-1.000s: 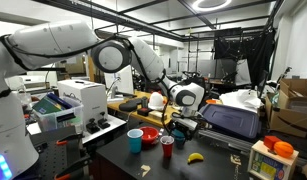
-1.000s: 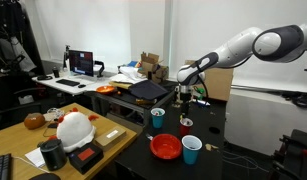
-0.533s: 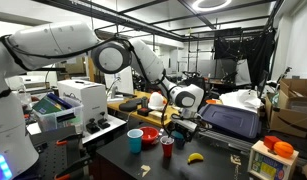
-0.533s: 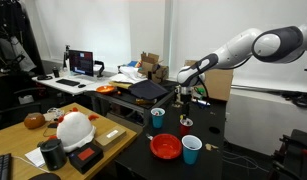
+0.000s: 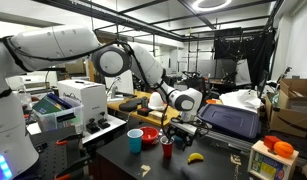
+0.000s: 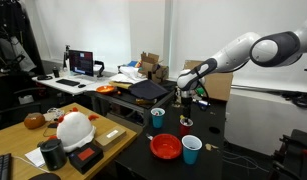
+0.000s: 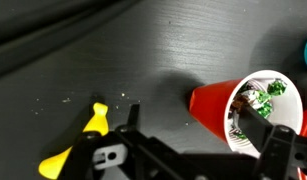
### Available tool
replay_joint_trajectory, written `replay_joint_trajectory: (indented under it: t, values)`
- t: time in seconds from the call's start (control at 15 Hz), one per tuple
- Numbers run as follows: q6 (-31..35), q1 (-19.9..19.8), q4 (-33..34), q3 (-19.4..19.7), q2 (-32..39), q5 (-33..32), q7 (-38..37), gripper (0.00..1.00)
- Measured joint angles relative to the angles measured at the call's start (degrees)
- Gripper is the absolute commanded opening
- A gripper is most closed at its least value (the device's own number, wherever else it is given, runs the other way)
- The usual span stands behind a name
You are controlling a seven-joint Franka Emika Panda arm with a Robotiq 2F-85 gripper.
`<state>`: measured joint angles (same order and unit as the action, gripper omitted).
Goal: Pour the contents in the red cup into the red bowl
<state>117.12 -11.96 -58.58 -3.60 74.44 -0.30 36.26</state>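
I will next grab the red cup by its rim on the banana side with my gripper, so its opposite rim stays free to pour into the red bowl.
The red cup (image 5: 168,149) stands upright on the dark table, also seen in an exterior view (image 6: 186,124). In the wrist view the red cup (image 7: 215,103) has a white inside and holds small green and brown wrapped pieces (image 7: 261,93). My gripper (image 7: 193,125) is open and low over the cup. One finger (image 7: 257,122) is over the cup's mouth and the other (image 7: 130,115) is outside its wall. The red bowl (image 5: 150,133) sits beside the cup and shows nearer the table's front in an exterior view (image 6: 165,146).
A teal cup (image 5: 135,140) stands beside the bowl (image 6: 158,118). A blue cup (image 6: 191,150) stands next to the bowl. A yellow toy banana (image 5: 195,157) lies near the red cup (image 7: 78,140). A navy plastic bin (image 5: 231,120) lies behind.
My gripper has come down closer to the red cup. The cups and the bowl have not moved.
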Motion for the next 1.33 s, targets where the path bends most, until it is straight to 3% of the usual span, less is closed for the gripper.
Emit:
replay_joint_trajectory:
  t: [1.07,1.2,1.33]
  values:
    - [0.6,1.4,3.8,-0.5,1.0,0.3,-2.8,1.0]
    - [0.6,1.4,3.9,-0.5,1.0,0.3,-2.8,0.74]
    - [0.6,1.4,3.9,-0.5,1.0,0.3,-2.8,0.58]
